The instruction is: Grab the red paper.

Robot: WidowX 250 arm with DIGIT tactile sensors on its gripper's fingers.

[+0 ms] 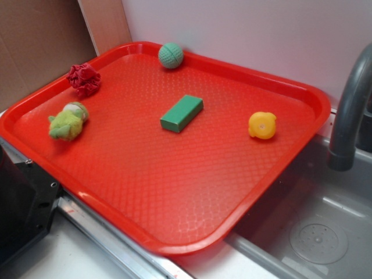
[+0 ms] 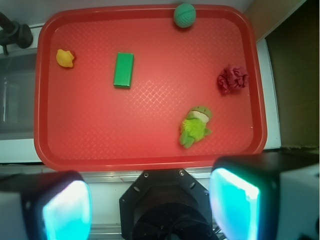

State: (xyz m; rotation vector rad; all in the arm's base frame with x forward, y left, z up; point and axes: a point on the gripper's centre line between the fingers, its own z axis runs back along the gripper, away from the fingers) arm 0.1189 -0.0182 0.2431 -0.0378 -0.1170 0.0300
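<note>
My gripper grips the crumpled wad (image 1: 87, 88) from both sides next, to pick the red paper off the red tray.
The red paper (image 1: 84, 79) (image 2: 231, 78) is a small dark crimson crumpled wad lying near the left rim of the big red tray (image 1: 174, 197) (image 2: 150, 160). In the wrist view it sits at the tray's right side, far ahead of my gripper (image 2: 150, 205). The gripper hangs high above the tray's near edge, open, with nothing between its two cyan-lit fingers (image 2: 67, 210). The exterior view shows no gripper, only the robot's black base (image 1: 20, 203) at the lower left.
On the tray also lie a green plush toy (image 1: 68, 121) (image 2: 196, 126) just beside the paper, a green block (image 1: 182, 113) (image 2: 123, 70), a green ball (image 1: 171, 55) (image 2: 184, 15) and a yellow duck (image 1: 262, 125) (image 2: 65, 58). A sink (image 1: 314, 232) and grey faucet (image 1: 349, 110) flank the tray.
</note>
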